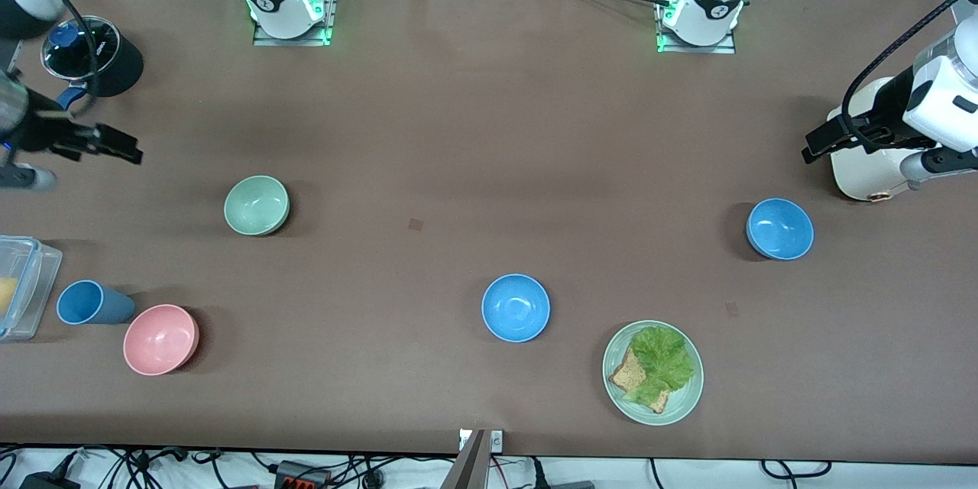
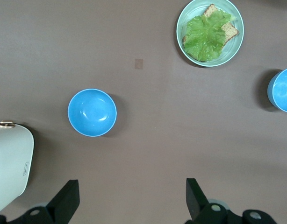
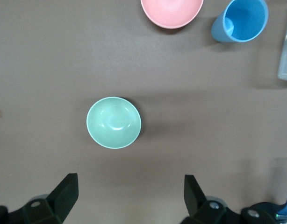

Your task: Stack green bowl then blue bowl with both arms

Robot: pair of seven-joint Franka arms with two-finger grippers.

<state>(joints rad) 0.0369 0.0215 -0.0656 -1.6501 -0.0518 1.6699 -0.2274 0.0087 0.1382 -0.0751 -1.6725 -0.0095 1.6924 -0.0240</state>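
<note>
My right gripper will take hold of the rim of the green bowl (image 1: 257, 205) next. The green bowl starts the stack for the blue bowl.
The green bowl (image 1: 257, 205) (image 3: 113, 122) stands upright and empty toward the right arm's end of the table. The blue bowl (image 1: 516, 307) (image 2: 286, 89), light and glossy, sits mid-table nearer the front camera. My right gripper (image 1: 131, 153) (image 3: 131, 184) hangs open over the table's edge at the right arm's end, apart from the green bowl, holding nothing. At the left arm's end my left gripper (image 1: 810, 151) (image 2: 132, 186) hangs open and empty beside a white toaster. Neither gripper touches a bowl.
A deeper blue bowl (image 1: 779, 228) (image 2: 92, 112) sits by the white jug (image 1: 863, 168). A pale green plate (image 1: 690, 399) carries toast and lettuce. A pink bowl (image 1: 160, 338), blue cup (image 1: 92, 302), clear box (image 1: 27, 283) and black pot (image 1: 99, 57) crowd the right arm's end.
</note>
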